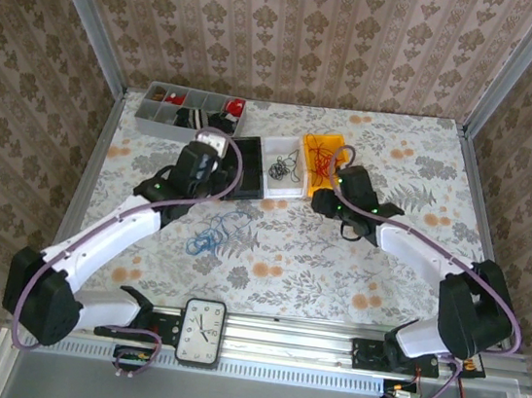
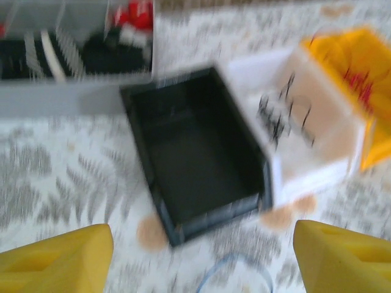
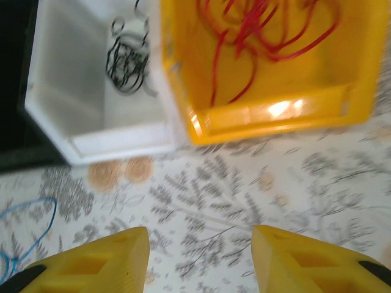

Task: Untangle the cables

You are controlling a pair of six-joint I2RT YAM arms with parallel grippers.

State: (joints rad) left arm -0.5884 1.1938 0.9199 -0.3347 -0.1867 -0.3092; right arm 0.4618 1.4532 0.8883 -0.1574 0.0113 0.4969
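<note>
My left gripper grabs the blue cable by its loop (image 1: 243,216) (image 2: 236,256) next, which leaves the rest free for my right gripper to untangle.
A loose blue cable (image 1: 210,238) lies on the flowered table, short of the bins. Black cables (image 3: 125,58) curl inside the white bin (image 3: 91,131), and red cables (image 3: 256,36) fill the yellow bin (image 3: 275,116). My left gripper (image 2: 201,262) hovers over the table in front of the black bin (image 2: 195,152). It is open with nothing between its yellow fingers (image 2: 55,259), and a loop of the blue cable (image 2: 235,271) lies just below. My right gripper (image 3: 200,262) is open and empty above bare table, just short of the yellow bin.
A grey divided organizer (image 1: 185,108) with red, black and white items stands at the back left. The black (image 1: 245,172), white (image 1: 285,167) and yellow (image 1: 321,155) bins sit side by side mid-table. A clock (image 1: 202,330) is mounted on the front rail.
</note>
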